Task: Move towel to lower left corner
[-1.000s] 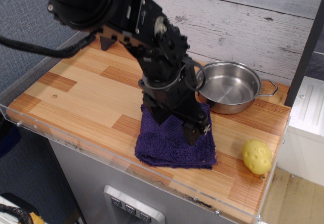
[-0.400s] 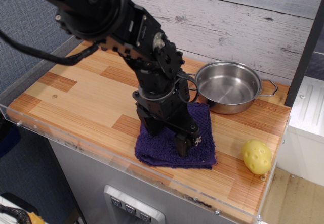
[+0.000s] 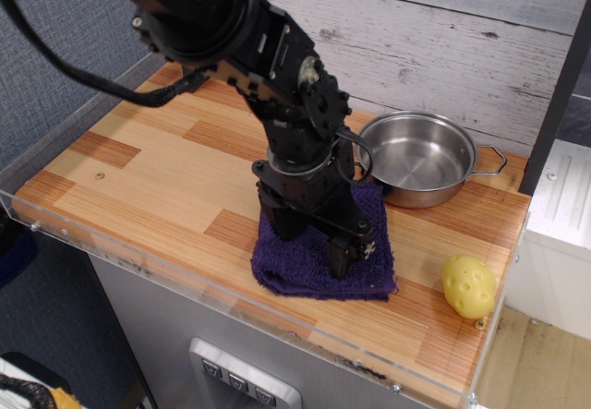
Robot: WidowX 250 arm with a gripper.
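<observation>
The dark purple towel (image 3: 316,250) needs to go to the tabletop corner (image 3: 44,190) near the small screw hole, so my gripper next needs to slide it left under its open fingers.
The dark purple towel (image 3: 297,269) lies folded on the wood tabletop, near the front edge and right of the middle, just in front of the steel pot. My black gripper (image 3: 309,243) is down on the towel's middle with its two fingers spread apart, tips pressed into the cloth. The jaws look open and the arm hides the towel's back part. The lower left corner (image 3: 44,197) of the striped tabletop is far to the left, edged by the clear acrylic rim, with a small screw hole nearby.
A steel pot (image 3: 420,160) with a side handle stands behind and right of the towel. A yellow dimpled ball (image 3: 468,286) sits near the front right corner. A grey plank wall runs along the back, and a white cabinet (image 3: 563,206) stands at the right.
The gripper has dropped from just above the towel onto it and shifted slightly. The towel's left edge has bunched a little to the right.
</observation>
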